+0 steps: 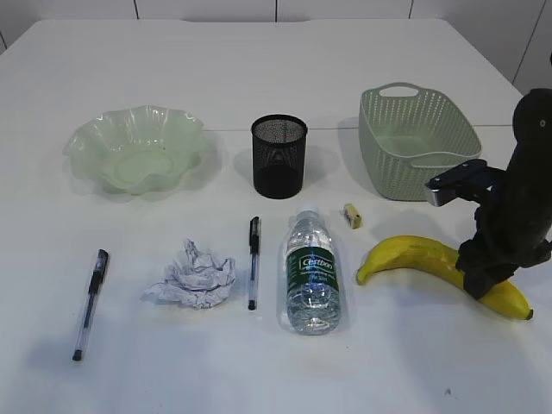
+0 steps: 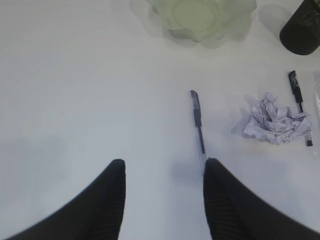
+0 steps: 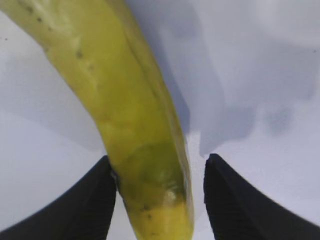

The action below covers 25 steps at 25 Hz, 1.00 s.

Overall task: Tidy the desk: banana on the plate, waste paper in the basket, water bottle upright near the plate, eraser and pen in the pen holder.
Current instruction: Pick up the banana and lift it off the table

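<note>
I will put the yellow banana on the plate, so next I will grab it by its tip end [image 1: 509, 302] with my right gripper.
The yellow banana [image 1: 412, 257] [image 3: 125, 110] lies on the white desk [image 1: 259, 69] at the right. My right gripper [image 1: 485, 278] [image 3: 160, 157] stands open astride its near, right end: one finger touches the peel, the other shows a gap. The left gripper [image 2: 165, 162] hangs open over bare desk, a pen [image 1: 90, 302] [image 2: 198, 125] beside its right finger. Another pen [image 1: 254, 261], the waste paper [image 1: 194, 276] [image 2: 274, 122], the water bottle [image 1: 310, 272] on its side and the eraser [image 1: 352, 215] lie in the middle.
The pale green plate [image 1: 86, 138] [image 2: 165, 20] sits at the back left, the black mesh pen holder [image 1: 279, 155] at the back centre, the sage-green basket [image 1: 379, 164] at the back right, just behind my right arm.
</note>
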{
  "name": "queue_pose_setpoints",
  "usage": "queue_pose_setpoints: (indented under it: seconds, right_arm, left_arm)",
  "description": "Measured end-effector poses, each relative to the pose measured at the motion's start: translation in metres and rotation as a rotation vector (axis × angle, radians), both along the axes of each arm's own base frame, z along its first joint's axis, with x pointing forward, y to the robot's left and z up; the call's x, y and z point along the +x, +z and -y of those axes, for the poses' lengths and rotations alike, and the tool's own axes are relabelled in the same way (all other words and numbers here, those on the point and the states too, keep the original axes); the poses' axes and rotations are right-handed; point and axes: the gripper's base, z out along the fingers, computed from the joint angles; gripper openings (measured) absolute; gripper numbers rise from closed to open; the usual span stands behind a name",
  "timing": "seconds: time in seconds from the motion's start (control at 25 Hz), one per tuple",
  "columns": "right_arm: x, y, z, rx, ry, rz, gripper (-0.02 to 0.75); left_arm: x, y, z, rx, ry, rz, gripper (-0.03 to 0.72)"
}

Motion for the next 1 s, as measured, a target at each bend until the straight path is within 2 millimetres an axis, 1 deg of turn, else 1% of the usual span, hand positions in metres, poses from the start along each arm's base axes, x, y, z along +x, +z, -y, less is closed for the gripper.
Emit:
queue_pose_setpoints:
  seconds: [0.12, 0.32, 0.48, 0.64, 0.8, 1.0]
  right_arm:
    - [0.0, 0.0, 0.0, 0.0, 0.0, 0.0, 0.406]
    - [0.0003, 0.0, -0.0005, 0.005, -0.004, 0.004, 0.329]
    - [0.0003, 0.0, -0.0007, 0.008, -0.006, 0.003, 0.314]
    - [0.0003, 0.0, -0.0009, 0.011, -0.01, 0.003, 0.278]
    - [0.0002, 0.0, -0.0018, 0.02, -0.018, 0.003, 0.272]
    - [-0.0014, -0.0001, -0.0044, 0.051, -0.083, -0.015, 0.272]
  left_arm:
    - [0.0, 0.0, -0.0001, 0.001, 0.0, 0.0, 0.353]
    - [0.0, 0.0, -0.0001, 0.001, 0.0, 0.0, 0.353]
    - [0.0, 0.0, -0.0001, 0.001, 0.0, 0.0, 0.353]
    - [0.0, 0.0, -0.0001, 0.001, 0.0, 0.0, 0.347]
    - [0.0, 0.0, -0.0001, 0.001, 0.0, 0.0, 0.342]
    - [0.0, 0.0, 0.0, -0.001, 0.0, 0.0, 0.342]
